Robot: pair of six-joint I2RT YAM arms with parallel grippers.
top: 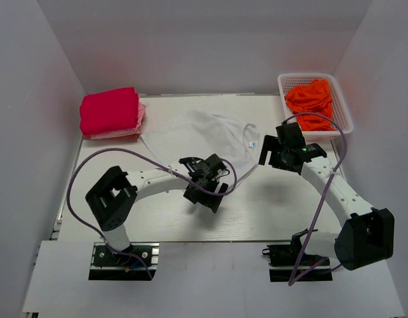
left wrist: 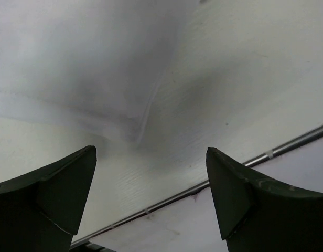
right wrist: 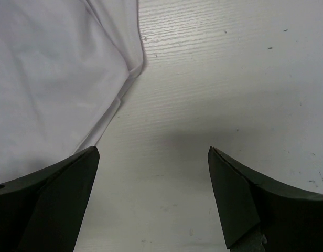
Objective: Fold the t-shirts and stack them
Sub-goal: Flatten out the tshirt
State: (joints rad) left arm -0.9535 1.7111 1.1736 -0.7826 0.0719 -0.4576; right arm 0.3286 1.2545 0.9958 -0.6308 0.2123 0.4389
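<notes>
My left gripper next needs to take hold of the near hem corner of the white t-shirt (top: 197,136), so that I can spread the shirt flat to fold.
A white t-shirt (top: 197,136) lies spread out and partly rumpled at the middle back of the table. My left gripper (top: 208,191) hovers open at its near hem, and a corner of the white cloth (left wrist: 88,63) lies just ahead of the empty jaws. My right gripper (top: 265,152) stands open at the shirt's right edge; the cloth (right wrist: 46,79) lies to the left of its fingers, with bare table between them. A folded crimson-pink t-shirt (top: 109,111) rests on a paler pink one (top: 142,116) at the back left. Bright orange t-shirts (top: 311,101) fill the basket.
The white lattice basket (top: 344,106) stands at the back right corner. White walls close in the table on the left, back and right. The table's near edge with its metal rail (left wrist: 287,143) runs close behind the left gripper. Purple cables loop over both arms.
</notes>
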